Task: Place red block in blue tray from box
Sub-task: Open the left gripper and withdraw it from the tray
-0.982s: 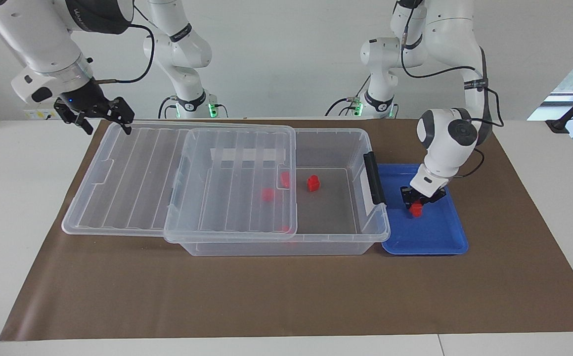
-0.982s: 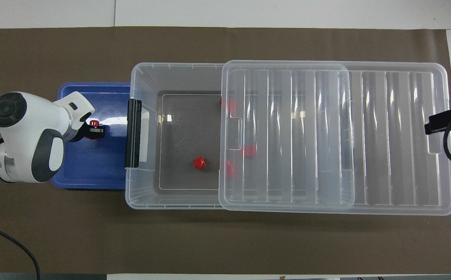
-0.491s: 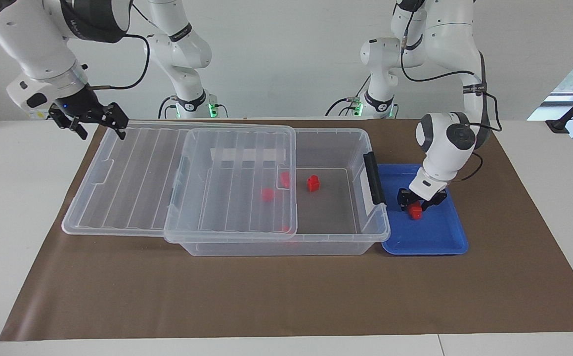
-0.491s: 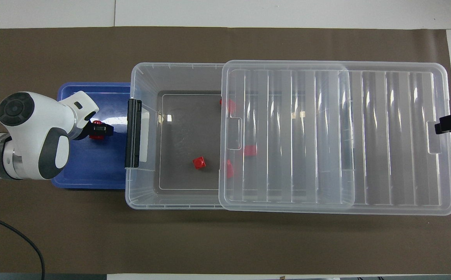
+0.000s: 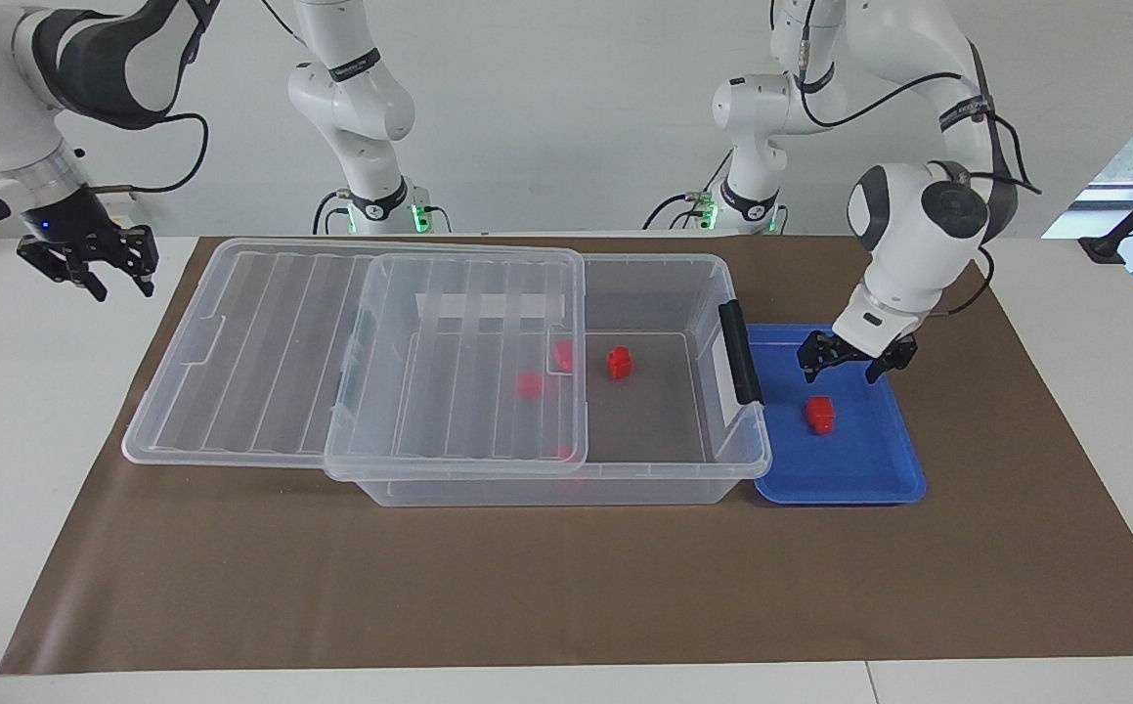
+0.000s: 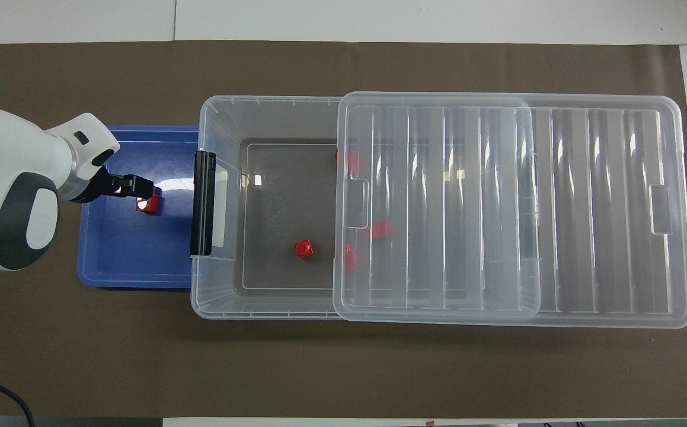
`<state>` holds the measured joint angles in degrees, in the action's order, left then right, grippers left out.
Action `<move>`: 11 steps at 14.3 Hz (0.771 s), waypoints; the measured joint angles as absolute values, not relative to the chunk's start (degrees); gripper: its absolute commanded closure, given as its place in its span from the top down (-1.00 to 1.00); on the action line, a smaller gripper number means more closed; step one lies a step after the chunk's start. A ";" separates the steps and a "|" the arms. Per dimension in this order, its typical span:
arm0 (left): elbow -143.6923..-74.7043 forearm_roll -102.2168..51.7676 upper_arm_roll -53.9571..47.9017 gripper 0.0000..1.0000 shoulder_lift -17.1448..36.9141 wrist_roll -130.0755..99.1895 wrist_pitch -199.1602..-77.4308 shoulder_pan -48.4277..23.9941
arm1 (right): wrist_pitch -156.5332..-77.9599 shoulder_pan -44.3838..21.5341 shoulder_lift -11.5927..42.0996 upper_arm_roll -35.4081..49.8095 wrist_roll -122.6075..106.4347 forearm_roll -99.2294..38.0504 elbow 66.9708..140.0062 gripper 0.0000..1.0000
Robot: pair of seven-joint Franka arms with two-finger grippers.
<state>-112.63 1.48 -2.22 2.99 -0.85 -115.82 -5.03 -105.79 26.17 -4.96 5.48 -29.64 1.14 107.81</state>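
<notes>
I should next grab the lid's end tab (image 6: 661, 209) with my right gripper, because the lid's ribbed middle (image 6: 454, 206) rests across the box while the lid's end hangs out past the side of the box.
One red block (image 5: 820, 415) lies free in the blue tray (image 5: 869, 474), which stands against the latch end of the box (image 5: 683, 479). The block (image 6: 147, 205) and the tray (image 6: 118, 261) also show in the overhead view. My left gripper (image 5: 854, 364) is open and empty, up over the tray just above the block; it also shows in the overhead view (image 6: 140, 187). Another red block (image 5: 619, 362) sits on the uncovered part of the box floor (image 6: 303, 248). Others (image 5: 529, 384) show through the lid. My right gripper (image 5: 121, 282) is open and empty over the white table.
The clear ribbed lid (image 5: 263, 342) lies slid toward the right arm's end, covering about half of the box (image 6: 219, 118) and overhanging the brown mat (image 5: 527, 587). A black latch (image 5: 740, 352) is on the box wall beside the tray.
My left gripper opened, let go of the red block in the tray and rose. My right gripper moved away from the lid's end, out over the white table.
</notes>
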 measured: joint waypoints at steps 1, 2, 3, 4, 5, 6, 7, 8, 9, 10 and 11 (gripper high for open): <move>-110.80 1.47 -2.22 1.00 1.91 -0.85 -112.79 -5.03 | -107.07 26.81 -4.78 5.48 -29.64 1.16 108.57 -1.00; -108.95 1.47 -2.22 1.00 1.15 -0.85 -110.04 -5.03 | -108.27 28.07 -4.27 5.46 -29.64 1.16 109.25 -1.00; -106.78 1.47 -2.21 1.00 0.63 -0.85 -107.17 -5.02 | -109.61 29.56 -3.35 5.41 -29.67 1.16 109.79 -1.00; -104.10 1.47 -2.19 1.00 0.45 -0.85 -104.03 -4.99 | -110.62 30.85 -2.09 5.36 -29.74 1.16 110.06 -1.00; -101.44 1.47 -2.17 1.00 0.46 -0.85 -101.28 -4.97 | -111.14 31.54 -0.89 5.32 -29.74 1.16 110.11 -1.00; -98.77 1.30 -2.13 1.00 0.51 -0.85 -98.70 -4.96 | -111.42 31.72 0.07 5.32 -29.65 1.16 110.13 -1.00; -96.42 0.98 -2.08 1.00 0.62 -0.85 -96.47 -4.95 | -111.46 31.62 0.64 5.45 -29.05 1.16 110.14 -1.00; -94.35 0.73 -2.00 1.00 0.79 -0.85 -94.43 -4.94 | -111.46 31.21 0.88 5.62 -27.81 1.16 110.14 -1.00; -92.80 0.70 -1.84 1.00 0.94 -0.85 -92.88 -4.91 | -111.46 30.29 0.88 5.71 -26.38 1.16 110.14 -1.00; -91.86 0.69 -1.62 1.00 1.04 -0.85 -91.97 -4.84 | -111.46 29.03 0.86 5.81 -24.62 1.15 110.17 -1.00; -91.43 0.69 -1.38 1.00 1.13 -0.85 -91.48 -4.61 | -111.44 27.53 0.85 5.90 -22.50 1.15 110.28 -1.00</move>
